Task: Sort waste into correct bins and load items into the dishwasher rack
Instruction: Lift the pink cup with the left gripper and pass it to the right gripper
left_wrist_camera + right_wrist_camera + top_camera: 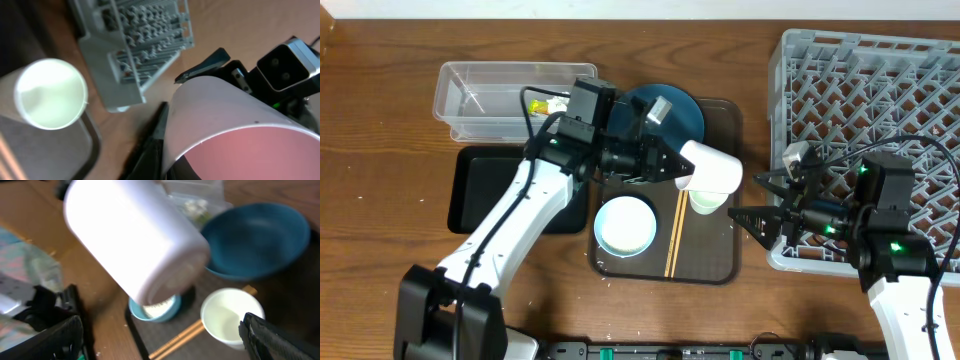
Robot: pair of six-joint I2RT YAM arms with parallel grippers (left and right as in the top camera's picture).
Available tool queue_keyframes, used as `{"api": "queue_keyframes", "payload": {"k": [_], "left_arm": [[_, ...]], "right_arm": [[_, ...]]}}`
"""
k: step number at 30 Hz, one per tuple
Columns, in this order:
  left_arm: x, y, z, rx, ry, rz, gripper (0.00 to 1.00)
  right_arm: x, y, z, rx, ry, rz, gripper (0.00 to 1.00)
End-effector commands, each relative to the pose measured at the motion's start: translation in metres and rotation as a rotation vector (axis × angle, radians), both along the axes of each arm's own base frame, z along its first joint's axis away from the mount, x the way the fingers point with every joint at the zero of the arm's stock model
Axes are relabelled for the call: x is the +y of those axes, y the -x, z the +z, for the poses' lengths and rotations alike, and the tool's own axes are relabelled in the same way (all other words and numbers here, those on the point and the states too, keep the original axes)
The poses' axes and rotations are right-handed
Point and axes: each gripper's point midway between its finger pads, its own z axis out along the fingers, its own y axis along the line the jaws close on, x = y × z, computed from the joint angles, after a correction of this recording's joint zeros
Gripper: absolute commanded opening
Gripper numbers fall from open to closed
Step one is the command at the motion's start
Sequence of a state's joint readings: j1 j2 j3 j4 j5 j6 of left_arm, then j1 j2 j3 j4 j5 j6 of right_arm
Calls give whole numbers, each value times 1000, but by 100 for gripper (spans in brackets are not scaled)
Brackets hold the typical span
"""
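The white cup should go into the dishwasher rack with its opening first, so my right gripper will next grab the white cup by its closed base end (731,176) (173,277).
My left gripper (678,163) is shut on a white cup (712,168), held on its side above the brown serving tray; the cup takes up part of the left wrist view (235,125) and the right wrist view (135,245). A second white cup (707,200) stands upright on the tray just below it. The white bowl (625,225) and the chopsticks (672,240) lie on the tray, and the dark-blue dish (670,115) sits at its back. My right gripper (760,215) is open and empty, right of the cups, in front of the grey rack (880,80).
The brown serving tray (715,265) lies at the centre. The clear tub (490,95) at the back left holds a yellow-green wrapper (552,103). The black tray (480,190) lies in front of it, partly under my left arm.
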State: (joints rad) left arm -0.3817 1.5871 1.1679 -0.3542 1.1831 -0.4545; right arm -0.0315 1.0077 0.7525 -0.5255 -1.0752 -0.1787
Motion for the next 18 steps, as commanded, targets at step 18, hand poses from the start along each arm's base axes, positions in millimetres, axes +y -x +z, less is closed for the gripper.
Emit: {"api": "queue_keyframes", "payload": {"k": [18], "left_arm": [[-34,33,17,128,78,-126,6]], "right_arm": [[16,12,35,-147,-118,171,66]]}}
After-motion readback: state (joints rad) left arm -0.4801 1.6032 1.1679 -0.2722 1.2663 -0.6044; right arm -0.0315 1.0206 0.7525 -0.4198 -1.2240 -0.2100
